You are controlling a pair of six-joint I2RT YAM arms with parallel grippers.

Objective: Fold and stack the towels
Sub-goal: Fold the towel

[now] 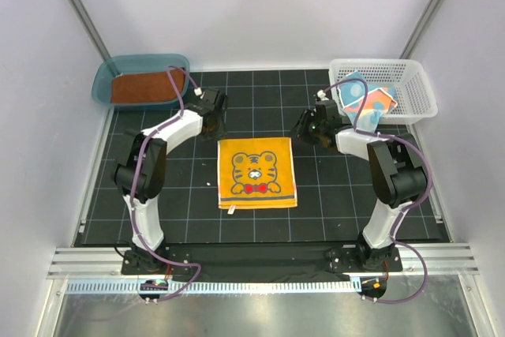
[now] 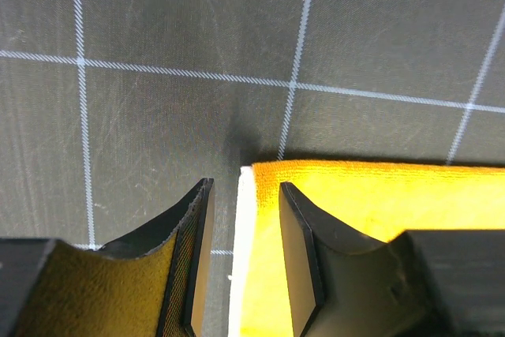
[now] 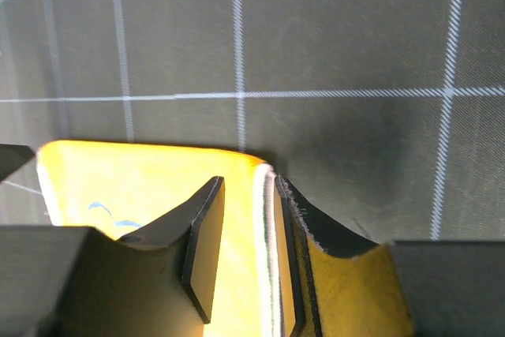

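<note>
The left wrist view shows the fingers above the corner, short of the towel's far edge, so my left gripper goes lower before closing on the towel's corner.
A yellow-orange towel with a tiger picture lies flat in the middle of the black grid mat. My left gripper is at its far left corner, open, with the towel's white edge between the jaws. My right gripper is at the far right corner, open, its jaws astride the towel's right edge, which lies close to the right finger. A rust-brown towel lies in the teal tub. A teal spotted towel lies in the white basket.
The teal tub stands at the far left corner of the mat and the white lattice basket at the far right. White walls and metal posts close in the sides and back. Both arm bases stand at the near edge.
</note>
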